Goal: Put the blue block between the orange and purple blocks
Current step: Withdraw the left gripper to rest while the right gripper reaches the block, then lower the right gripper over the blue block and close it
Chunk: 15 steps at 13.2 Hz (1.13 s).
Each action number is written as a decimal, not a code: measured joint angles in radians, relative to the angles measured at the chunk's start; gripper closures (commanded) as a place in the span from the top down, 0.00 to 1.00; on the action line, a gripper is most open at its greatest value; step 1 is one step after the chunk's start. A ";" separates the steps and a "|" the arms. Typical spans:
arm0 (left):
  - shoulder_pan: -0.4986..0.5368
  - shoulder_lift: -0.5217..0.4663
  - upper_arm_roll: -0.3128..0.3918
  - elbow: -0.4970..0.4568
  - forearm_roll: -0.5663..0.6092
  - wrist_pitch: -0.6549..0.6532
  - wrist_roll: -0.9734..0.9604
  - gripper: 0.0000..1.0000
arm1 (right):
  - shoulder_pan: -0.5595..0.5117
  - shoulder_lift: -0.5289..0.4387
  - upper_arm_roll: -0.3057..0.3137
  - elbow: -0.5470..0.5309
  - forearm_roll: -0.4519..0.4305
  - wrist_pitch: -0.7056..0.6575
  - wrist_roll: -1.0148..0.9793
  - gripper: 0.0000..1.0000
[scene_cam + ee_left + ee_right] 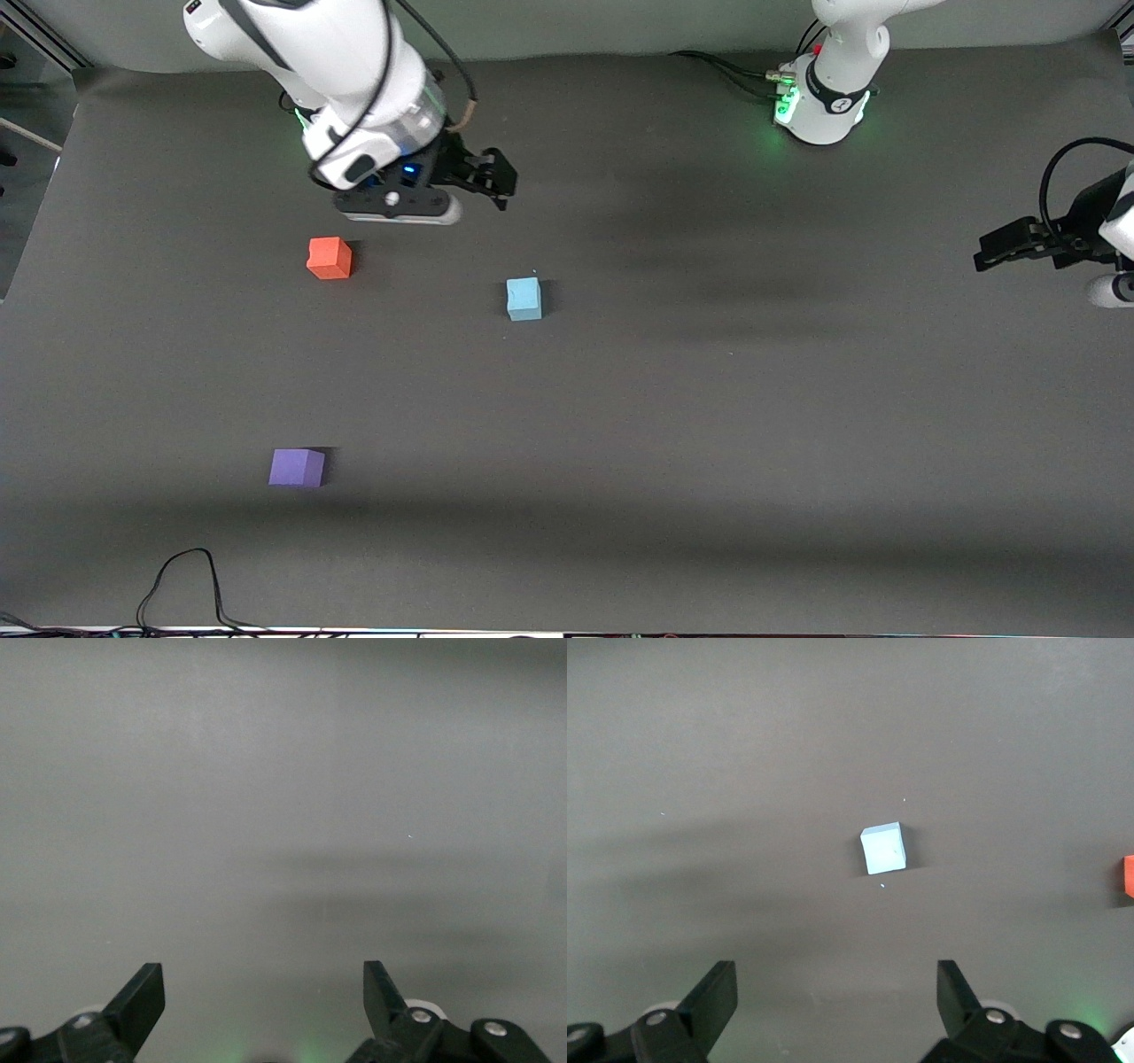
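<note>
My right gripper takes hold of the blue block point(524, 299) by its opposite sides next, to put it between the orange block point(330, 258) and the purple block.
The pale blue block point(524, 299) sits on the dark mat near the middle of the table; the right wrist view shows the blue block point(884, 849) ahead of the open fingers. The orange block point(330, 258) lies toward the right arm's end, and the orange block's edge point(1129, 876) shows in the right wrist view. The purple block point(297, 467) is nearer the front camera than the orange one. My right gripper point(498, 180) point(836, 974) hangs open and empty over bare mat, apart from the blue block. My left gripper point(985, 255) point(264, 970) waits open over bare mat at the left arm's end.
The dark mat point(709, 425) covers the table. The left arm's base point(824, 106) stands at the table's robot edge. A black cable point(190, 580) loops near the front edge, close to the purple block's end.
</note>
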<state>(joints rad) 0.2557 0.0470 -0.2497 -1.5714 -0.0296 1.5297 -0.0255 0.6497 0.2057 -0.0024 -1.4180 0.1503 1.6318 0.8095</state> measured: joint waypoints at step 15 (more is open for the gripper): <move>-0.273 -0.004 0.249 -0.012 0.021 0.003 0.055 1.00 | 0.140 0.126 -0.003 -0.551 -0.074 0.687 -0.133 1.00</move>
<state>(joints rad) -0.0176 0.0428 -0.0006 -1.5833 -0.0087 1.5326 0.0295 0.7892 0.3321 -0.0051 -1.9687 0.0759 2.3186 0.6762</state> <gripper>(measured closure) 0.000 0.000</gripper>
